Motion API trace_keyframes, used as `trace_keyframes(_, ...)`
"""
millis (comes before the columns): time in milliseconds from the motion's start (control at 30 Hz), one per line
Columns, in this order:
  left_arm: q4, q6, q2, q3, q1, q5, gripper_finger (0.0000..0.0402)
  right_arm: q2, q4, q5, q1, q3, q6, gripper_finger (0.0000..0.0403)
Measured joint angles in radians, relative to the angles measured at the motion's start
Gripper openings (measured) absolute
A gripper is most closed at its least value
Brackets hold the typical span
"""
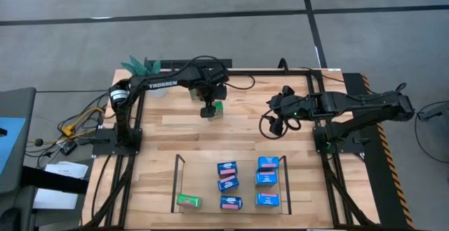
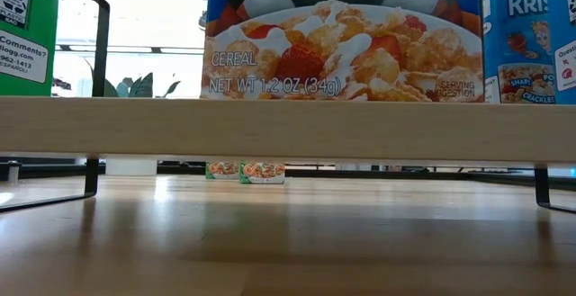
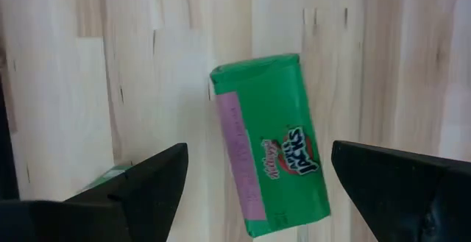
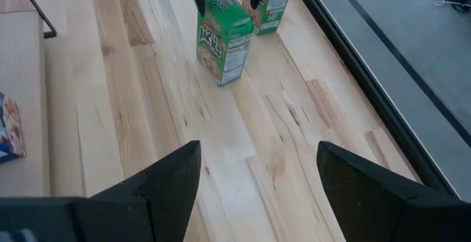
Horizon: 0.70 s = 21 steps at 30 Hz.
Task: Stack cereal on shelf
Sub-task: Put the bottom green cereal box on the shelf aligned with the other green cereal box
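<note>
My left gripper picks up the box by the long edges of its logo side [image 1: 218, 109] next, to stack the nearer green cereal box on the shelf [image 1: 203, 178].
Two green cereal boxes stand upright on the table near its far edge, the nearer one [image 4: 224, 43] beside the second [image 4: 268, 3]. My left gripper [image 3: 259, 154] hangs open over the nearer green box [image 3: 271, 146], one finger on either side of its top, not touching. In the high view the left gripper [image 1: 209, 109] sits by that box [image 1: 218, 108]. My right gripper [image 4: 257, 154] is open and waits over bare table right of centre [image 1: 275, 122]. The shelf [image 1: 203, 178] holds several blue boxes [image 1: 229, 183] and one green box [image 1: 188, 201], all resting on its wood base.
A potted teal-leaved plant [image 1: 144, 66] stands at the table's far left corner. Black frame rails [image 1: 319, 69] run along the table's edges. In the low view the shelf's wood base [image 2: 288, 130] fills the foreground. Bare table lies between the shelf and the green boxes.
</note>
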State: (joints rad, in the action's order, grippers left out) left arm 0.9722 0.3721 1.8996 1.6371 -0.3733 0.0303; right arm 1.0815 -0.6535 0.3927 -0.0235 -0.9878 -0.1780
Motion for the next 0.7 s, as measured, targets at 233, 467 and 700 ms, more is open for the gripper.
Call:
trace_keyframes(233, -0.041, -0.011, -0.001, -0.031, 0.020, -0.017, 0.0315, 0.000, 0.001, 0.000, 0.000, 0.000, 0.000, 0.0297)
trace_keyframes(467, -0.039, -0.013, -0.001, -0.033, 0.027, -0.013, 0.0263, 0.000, 0.002, 0.000, 0.000, 0.000, 0.000, 0.0297)
trace_keyframes(700, -0.028, -0.019, -0.001, -0.033, 0.027, -0.013, 0.0204, 0.000, 0.001, -0.001, 0.000, 0.000, -0.024, 0.0297)
